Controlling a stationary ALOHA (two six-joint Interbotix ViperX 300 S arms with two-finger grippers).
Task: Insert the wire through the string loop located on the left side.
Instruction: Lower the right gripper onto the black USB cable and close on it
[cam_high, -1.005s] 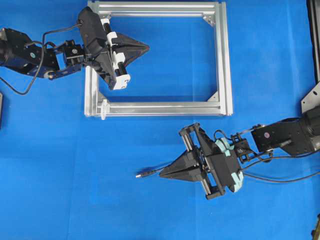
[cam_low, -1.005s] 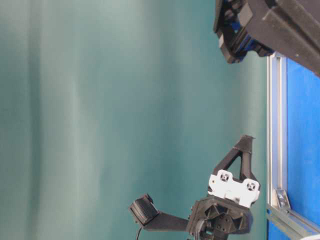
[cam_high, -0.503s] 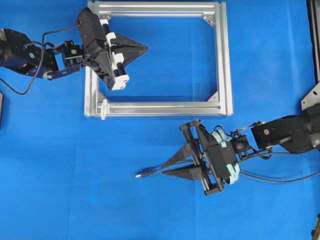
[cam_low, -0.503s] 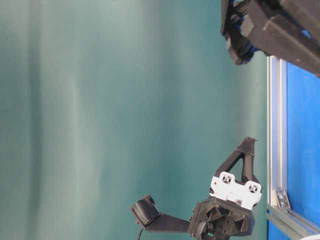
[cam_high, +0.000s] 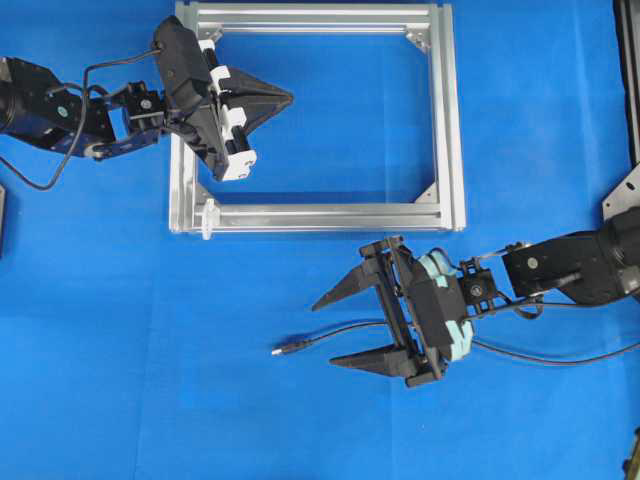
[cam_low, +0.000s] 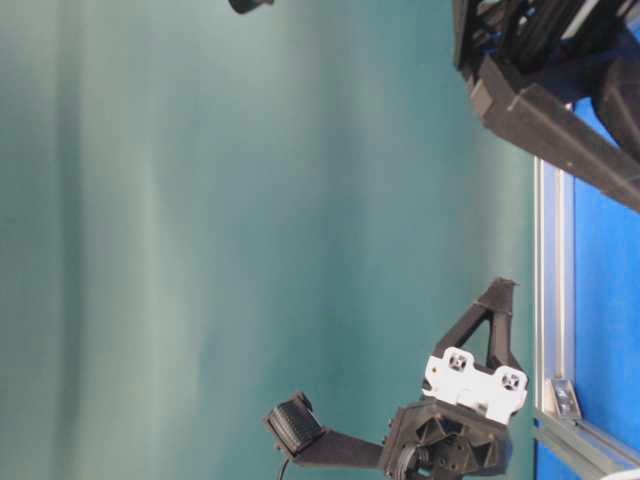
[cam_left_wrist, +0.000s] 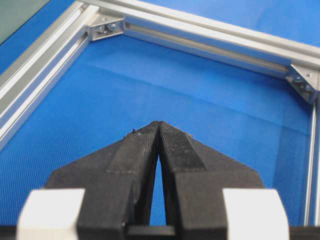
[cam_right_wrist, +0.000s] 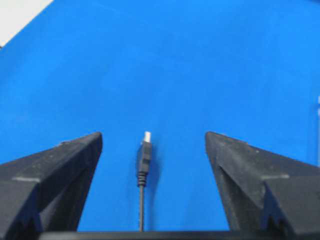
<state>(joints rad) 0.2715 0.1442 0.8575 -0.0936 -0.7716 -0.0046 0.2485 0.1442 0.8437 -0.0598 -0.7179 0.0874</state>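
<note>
The wire has to go through the string loop (cam_high: 208, 217), so I will next grab the wire just behind its plug (cam_high: 313, 341) with my right gripper.
The wire (cam_high: 345, 329) lies on the blue cloth, its small plug (cam_high: 283, 350) pointing left. My right gripper (cam_high: 324, 333) is open and straddles it, one finger on each side, touching nothing. In the right wrist view the plug (cam_right_wrist: 144, 155) lies between the spread fingers of that gripper (cam_right_wrist: 152, 135). A small white bit that looks like the string loop (cam_high: 208, 217) sits at the near left corner of the silver frame (cam_high: 445, 120). My left gripper (cam_high: 290, 97) is shut and holds nothing, hovering over the frame's left part, and its tips (cam_left_wrist: 159, 125) meet above the cloth.
The frame's bars (cam_left_wrist: 35, 75) surround the left gripper on the left, far and right sides. The wire trails off to the right (cam_high: 570, 360) under the right arm. A metal bracket (cam_high: 622, 200) stands at the right edge.
My right gripper went from shut to wide open around the wire. The plug stayed in place. My left gripper barely moved.
</note>
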